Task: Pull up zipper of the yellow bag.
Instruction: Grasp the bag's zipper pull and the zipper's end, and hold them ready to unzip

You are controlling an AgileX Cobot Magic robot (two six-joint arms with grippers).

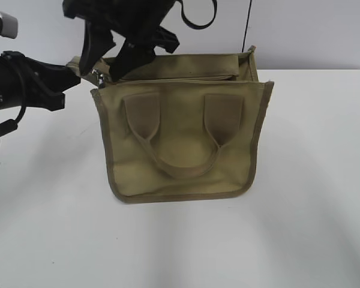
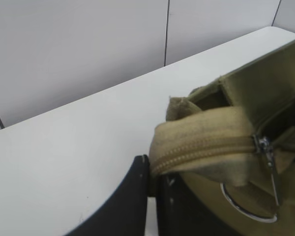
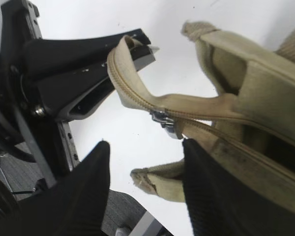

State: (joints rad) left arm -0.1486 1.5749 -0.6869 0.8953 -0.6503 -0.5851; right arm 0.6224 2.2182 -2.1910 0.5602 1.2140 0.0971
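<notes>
Next, my right gripper grabs the silver slider by its pull tab (image 3: pixel 173 129) to pull up the zipper of the yellow bag (image 3: pixel 226 135).
The yellow bag (image 1: pixel 180 141) stands upright on the white table with its U-shaped handle facing the camera. The zipper (image 3: pixel 137 101) runs along its top. Its silver slider (image 3: pixel 162 119) sits near the bag's left end and also shows in the left wrist view (image 2: pixel 262 143) and the exterior view (image 1: pixel 98 75). My left gripper (image 2: pixel 152 173) is shut on the free end of the zipper tape, and holds it out to the left of the bag (image 1: pixel 74 66). My right gripper (image 3: pixel 145 145) comes from above. It is open, with its fingers on either side of the slider (image 1: pixel 102 73), not touching it.
A metal ring (image 2: pixel 246 206) hangs on the bag below the slider. The white table (image 1: pixel 180 240) extends in front of and to both sides of the bag. A pale wall (image 1: pixel 312 30) stands behind. The left arm (image 1: pixel 24 81) reaches in from the left, above the table, to the bag's upper left corner.
</notes>
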